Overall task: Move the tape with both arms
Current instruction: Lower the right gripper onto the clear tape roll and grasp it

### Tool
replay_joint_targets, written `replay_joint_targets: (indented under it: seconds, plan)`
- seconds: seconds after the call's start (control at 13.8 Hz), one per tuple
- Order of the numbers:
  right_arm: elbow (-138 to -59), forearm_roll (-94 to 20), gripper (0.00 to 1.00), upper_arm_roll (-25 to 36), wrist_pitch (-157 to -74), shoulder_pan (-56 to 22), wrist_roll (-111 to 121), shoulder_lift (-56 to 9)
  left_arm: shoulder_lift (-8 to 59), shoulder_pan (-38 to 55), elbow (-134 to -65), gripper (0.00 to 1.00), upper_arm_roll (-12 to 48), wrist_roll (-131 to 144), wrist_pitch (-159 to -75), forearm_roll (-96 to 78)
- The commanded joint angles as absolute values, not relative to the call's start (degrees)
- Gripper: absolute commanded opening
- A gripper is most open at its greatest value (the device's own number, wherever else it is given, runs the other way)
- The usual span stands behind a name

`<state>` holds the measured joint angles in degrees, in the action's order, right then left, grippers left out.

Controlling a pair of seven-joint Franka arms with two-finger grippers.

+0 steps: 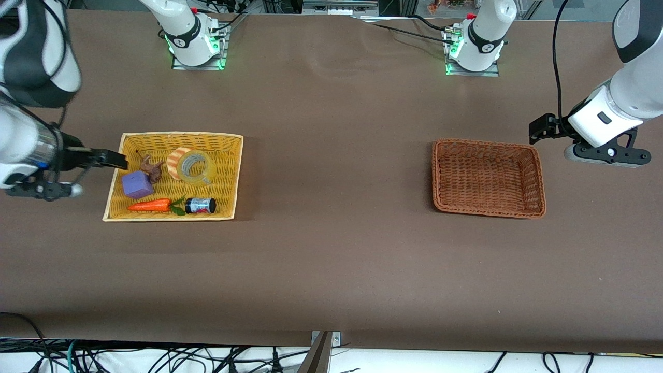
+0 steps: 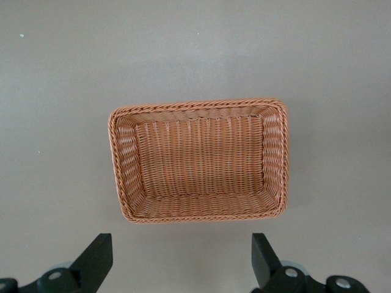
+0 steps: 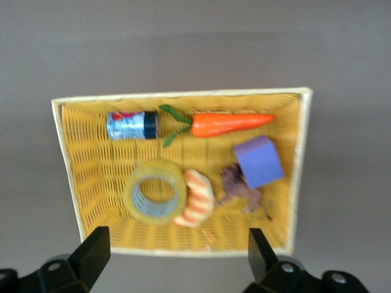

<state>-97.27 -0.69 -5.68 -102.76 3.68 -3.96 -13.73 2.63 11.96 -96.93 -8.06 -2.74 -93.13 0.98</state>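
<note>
The right gripper first pinches the tape by the side of its ring (image 1: 208,168) (image 3: 135,204) now, so that my left gripper grabs the tape next.
The tape (image 1: 209,168), a yellowish translucent ring, lies in the yellow basket (image 1: 176,135) toward the right arm's end of the table, leaning against a striped croissant toy (image 1: 175,155). My right gripper (image 1: 116,159) hovers open at that basket's outer edge with nothing in it. In the right wrist view its open fingers (image 3: 91,253) frame the basket rim (image 3: 183,94), with the tape (image 3: 131,201) just inside. My left gripper (image 1: 538,129) hangs open and empty beside the brown basket (image 1: 487,145); the left wrist view shows the whole basket just beyond the open fingers.
The yellow basket also holds a carrot toy (image 1: 150,205), a purple block (image 1: 137,185), a small dark can (image 1: 201,205) and a brown toy (image 1: 152,168). The brown basket (image 2: 195,104) has nothing in it. Brown tabletop lies between the two baskets.
</note>
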Motion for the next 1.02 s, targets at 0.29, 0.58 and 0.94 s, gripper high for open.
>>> replay_joint_targets:
  seconds: [0.29,0.58,0.94]
  plan:
    - [-128.0,-1.6,1.00,-14.6,-133.8,4.0,-19.3,-7.4,2.5,11.8,-97.0,1.00,-7.8,-3.4,-92.6,-0.4]
    - [-136.0,-1.4,1.00,-15.6,-145.8,3.9,-20.7,-8.5,2.5,11.8,-96.9,1.00,-7.8,-3.4,-92.5,-0.4]
    - [-139.7,-1.4,1.00,-15.6,-154.8,3.3,-20.7,-11.9,2.7,11.8,-96.2,1.00,-8.0,-3.5,-92.6,-0.1]
